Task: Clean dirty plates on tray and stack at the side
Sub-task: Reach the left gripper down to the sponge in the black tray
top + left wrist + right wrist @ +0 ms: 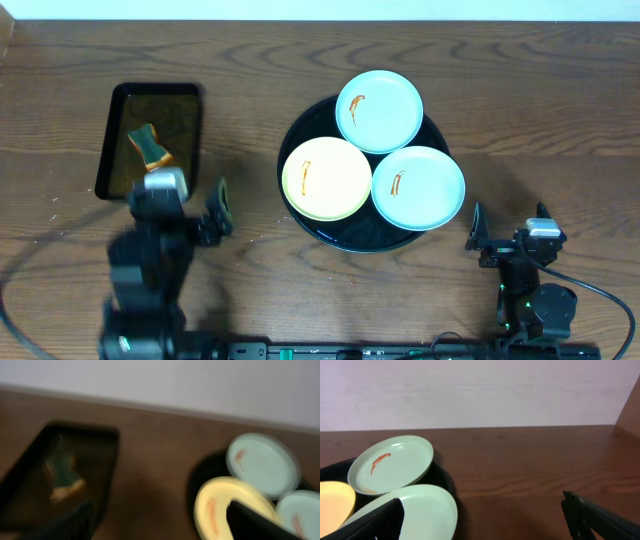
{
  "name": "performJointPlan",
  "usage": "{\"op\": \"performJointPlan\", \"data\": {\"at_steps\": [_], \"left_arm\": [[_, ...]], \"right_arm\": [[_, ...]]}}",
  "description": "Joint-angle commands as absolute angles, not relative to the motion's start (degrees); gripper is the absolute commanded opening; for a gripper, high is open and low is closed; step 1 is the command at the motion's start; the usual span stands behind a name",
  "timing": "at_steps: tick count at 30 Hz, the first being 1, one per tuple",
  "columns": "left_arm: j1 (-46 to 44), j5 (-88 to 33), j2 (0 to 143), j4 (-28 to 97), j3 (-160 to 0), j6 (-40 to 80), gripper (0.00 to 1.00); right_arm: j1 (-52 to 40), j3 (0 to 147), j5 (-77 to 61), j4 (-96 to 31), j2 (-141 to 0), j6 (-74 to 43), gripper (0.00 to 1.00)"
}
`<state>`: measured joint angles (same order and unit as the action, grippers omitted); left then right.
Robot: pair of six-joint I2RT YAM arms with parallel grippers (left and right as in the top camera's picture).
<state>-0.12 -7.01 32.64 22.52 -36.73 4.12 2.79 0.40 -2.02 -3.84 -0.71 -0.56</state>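
Note:
My left gripper grabs the sponge across its middle (150, 146) (63, 475) from the green side next, to leave the orange side free to clean plates.
The round black tray (296, 212) sits mid-table and holds three plates. A mint-blue plate (379, 110) is at the back, a yellow plate (327, 178) at the left, and a second mint-blue plate (418, 187) at the right. Each has a thin orange streak. My left gripper (188, 208) is open and empty, left of the tray, and its wrist view is blurred. My right gripper (510, 235) is open and empty, to the right of the tray near the front. In the right wrist view (485, 525) the near mint-blue plate (427, 510) lies by its left finger.
A rectangular black tray (112, 140) at the far left holds an orange and green sponge (150, 147). Both also show in the left wrist view, the tray (107, 460) and the sponge (62, 482). Bare wooden table lies right of the round tray.

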Motion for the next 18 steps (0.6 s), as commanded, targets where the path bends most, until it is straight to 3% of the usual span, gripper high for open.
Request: {"op": "performJointPlan", "data": {"at_steps": [1,3,5,12,18], "left_arm": [[-0.3,4.3,54.3,39.7,-58.8,-1.5,0.84],[-0.3,3.9,68.9,51.1,-73.6,-1.4,0.84],[-0.3,3.5,75.3,53.5,-78.6,-1.0,0.84],[3.9,3.0,87.2,53.5,-81.0,3.3,0.84],[15.5,-13.7,98.1,55.9,-86.7,3.3,0.84]], "right_arm": [[3.7,0.3,-2.0,-4.1,-0.4,0.1,0.99],[3.7,0.3,-2.0,-4.1,-0.4,0.1,0.99],[3.7,0.3,-2.0,-4.1,-0.4,0.1,0.99],[3.7,0.3,-2.0,-4.1,-0.5,0.1,0.99],[3.7,0.3,-2.0,-4.1,-0.5,0.1,0.99]]}}
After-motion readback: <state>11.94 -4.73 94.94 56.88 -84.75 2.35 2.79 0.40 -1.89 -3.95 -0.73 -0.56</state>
